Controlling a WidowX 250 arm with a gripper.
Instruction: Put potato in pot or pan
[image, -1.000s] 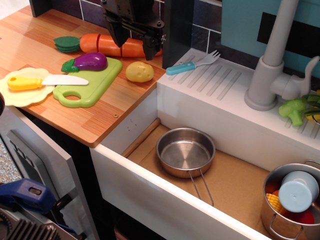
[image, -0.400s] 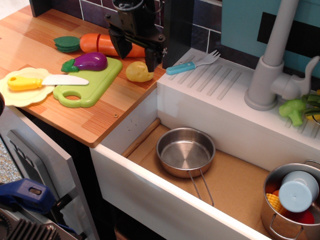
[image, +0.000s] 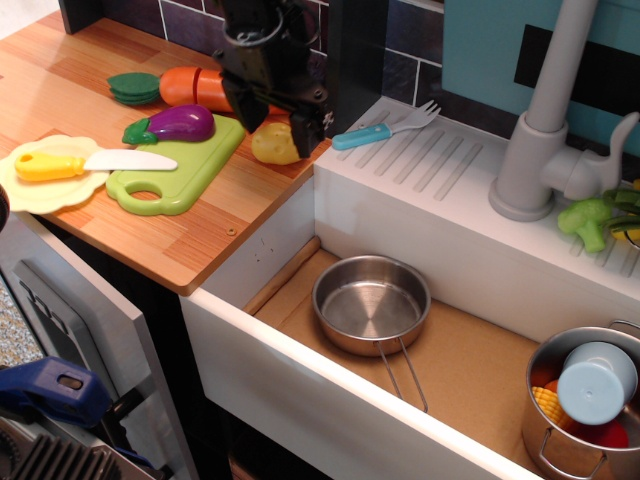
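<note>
The gripper grabs the pale-yellow potato around its rounded body (image: 275, 146) next, to put the potato in the pot or pan (image: 371, 305).
The pale-yellow potato (image: 273, 148) lies on the wooden counter (image: 200, 225) by its right edge, next to the sink. My black gripper (image: 273, 130) is open and low over the potato, one finger on each side of it; its body hides the potato's top. Whether the fingers touch the potato I cannot tell. The shallow steel pan (image: 371, 305) with a wire-loop handle (image: 405, 375) sits empty on the sink floor, below and to the right of the potato.
A green cutting board (image: 175, 170) with a purple eggplant (image: 172, 123), a carrot (image: 190, 87) and a yellow-handled knife (image: 85, 162) lie left of the gripper. A blue fork (image: 385, 128), the grey faucet (image: 545, 130), broccoli (image: 590, 220) and a taller steel pot (image: 560, 440) holding toys are to the right.
My gripper has come down and slightly right, from above the carrot to around the potato. The potato and the pan have not moved.
</note>
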